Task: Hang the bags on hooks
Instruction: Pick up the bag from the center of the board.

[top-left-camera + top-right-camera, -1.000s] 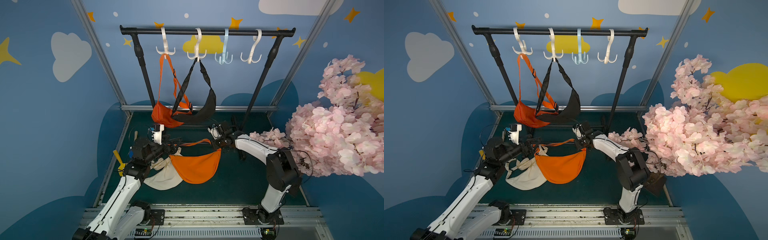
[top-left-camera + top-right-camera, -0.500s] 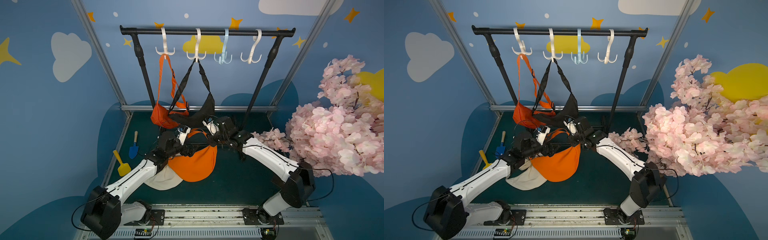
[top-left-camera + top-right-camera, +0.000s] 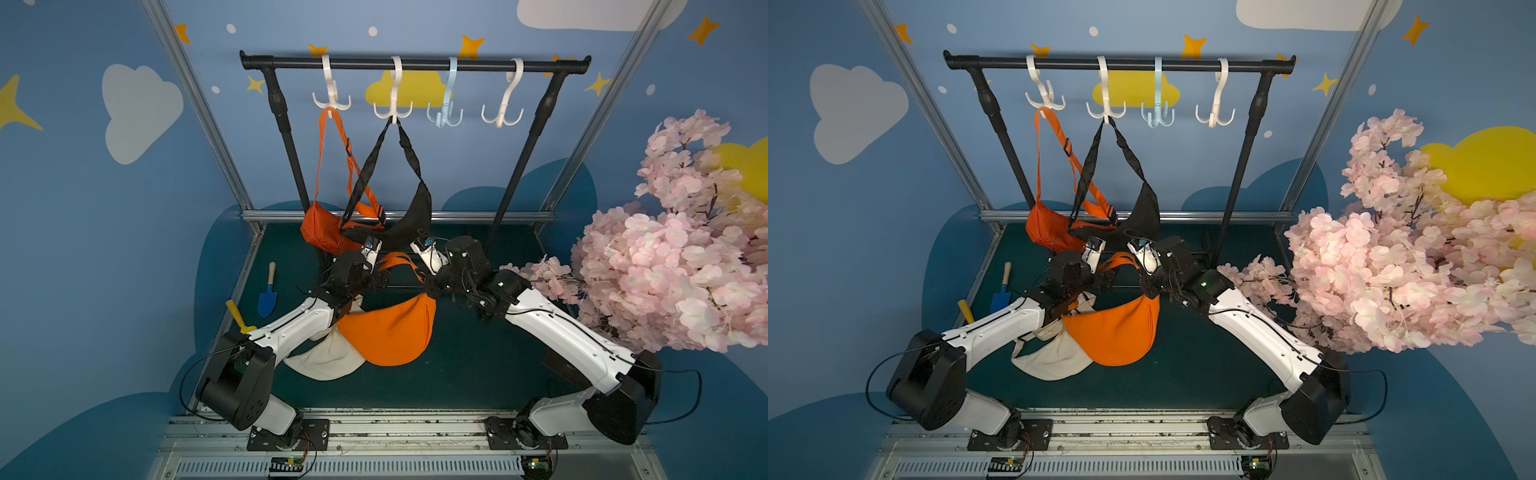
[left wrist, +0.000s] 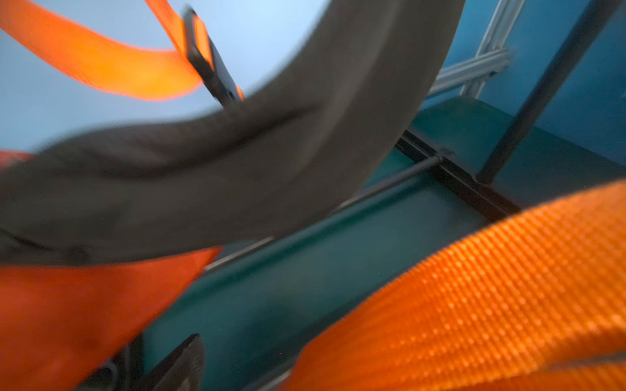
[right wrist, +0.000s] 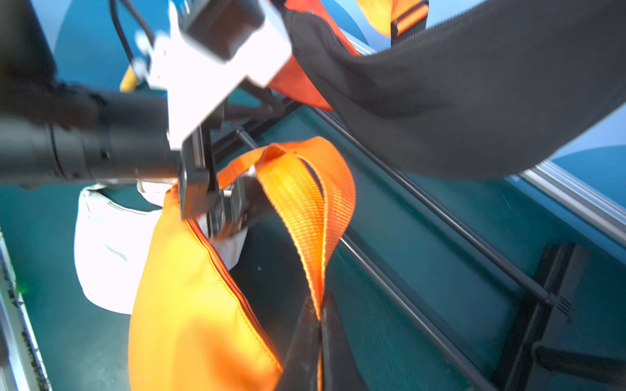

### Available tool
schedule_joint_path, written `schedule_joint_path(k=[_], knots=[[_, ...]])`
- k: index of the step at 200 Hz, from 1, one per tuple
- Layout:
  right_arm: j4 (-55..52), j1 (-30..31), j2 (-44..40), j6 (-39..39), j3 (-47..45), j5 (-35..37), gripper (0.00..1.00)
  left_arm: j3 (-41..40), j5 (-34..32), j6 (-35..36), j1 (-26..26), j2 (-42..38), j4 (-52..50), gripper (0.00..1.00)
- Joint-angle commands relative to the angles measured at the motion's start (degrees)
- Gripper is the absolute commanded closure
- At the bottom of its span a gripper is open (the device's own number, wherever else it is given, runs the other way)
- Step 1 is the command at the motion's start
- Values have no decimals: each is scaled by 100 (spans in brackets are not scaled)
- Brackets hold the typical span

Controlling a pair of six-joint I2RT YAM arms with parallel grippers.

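Note:
My left gripper grabs the orange strap [image 3: 399,262] opposite my right gripper's hold next, since the loop between my grippers stays open to hang on a hook.
An orange bag [image 3: 390,332] hangs tilted by its orange strap [image 3: 399,262], low over the green floor. My right gripper [image 3: 430,286] is shut on that strap [image 5: 305,216], which comes out between its closed fingertips in the right wrist view, where the gripper [image 5: 320,315] meets it. My left gripper [image 3: 380,280] stands open at the strap's other end by the bag's top corner [image 5: 176,203]. In the left wrist view the strap [image 4: 491,294] crosses one side and only one finger [image 4: 184,364] shows. On the black rail [image 3: 415,64], the light blue hook [image 3: 445,114] and a white hook [image 3: 503,114] are bare.
A darker orange bag [image 3: 320,226] and a black bag [image 3: 411,216] hang from the two left hooks, just behind both grippers. A cream bag [image 3: 324,357] lies under the left arm. A blue trowel [image 3: 268,297] and yellow tool [image 3: 237,316] lie left. Pink blossoms [image 3: 673,249] crowd the right.
Both arms have come in toward the middle, the left lowering and the right rising. The orange bag has been pulled up by its strap and now hangs tilted. The left gripper has moved from the left side to the strap.

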Motion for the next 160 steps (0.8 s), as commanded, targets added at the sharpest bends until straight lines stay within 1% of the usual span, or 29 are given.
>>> schedule_joint_path(k=[1, 9, 21, 26, 29, 31, 34, 36, 43, 52, 82, 112, 160], knots=[[-28, 15, -237, -27, -121, -30, 100, 217, -90, 374, 86, 48, 258, 8], [-21, 15, -290, -6, -129, -25, 100, 261, 21, 420, 126, 90, 272, 12], [-25, 7, -378, 12, -122, 23, 100, 347, 206, 432, 185, 129, 243, 23], [-29, -2, -415, 29, -109, 58, 100, 390, 286, 448, 198, 139, 218, 34], [-29, -15, -440, 36, -102, 82, 100, 415, 340, 470, 199, 147, 192, 48], [-25, -12, -451, 46, -99, 98, 100, 434, 366, 491, 199, 152, 184, 59], [-21, -25, -477, 64, -93, 124, 100, 456, 379, 499, 191, 150, 176, 69], [-14, -37, -493, 73, -85, 135, 100, 464, 381, 501, 191, 142, 171, 74], [2, -61, -554, 99, -60, 209, 100, 508, 351, 483, 167, 119, 160, 87], [29, -115, -618, 138, -6, 262, 100, 580, 354, 473, 134, 39, 105, 95], [202, -208, -843, 196, 194, 330, 100, 815, 638, 407, -32, -347, -32, 96], [219, -270, -903, 195, 644, 376, 100, 1081, 853, 377, -227, -732, -125, 96], [296, -438, -771, 5, 1494, 371, 100, 1513, 1225, 263, -368, -863, -94, 96]])
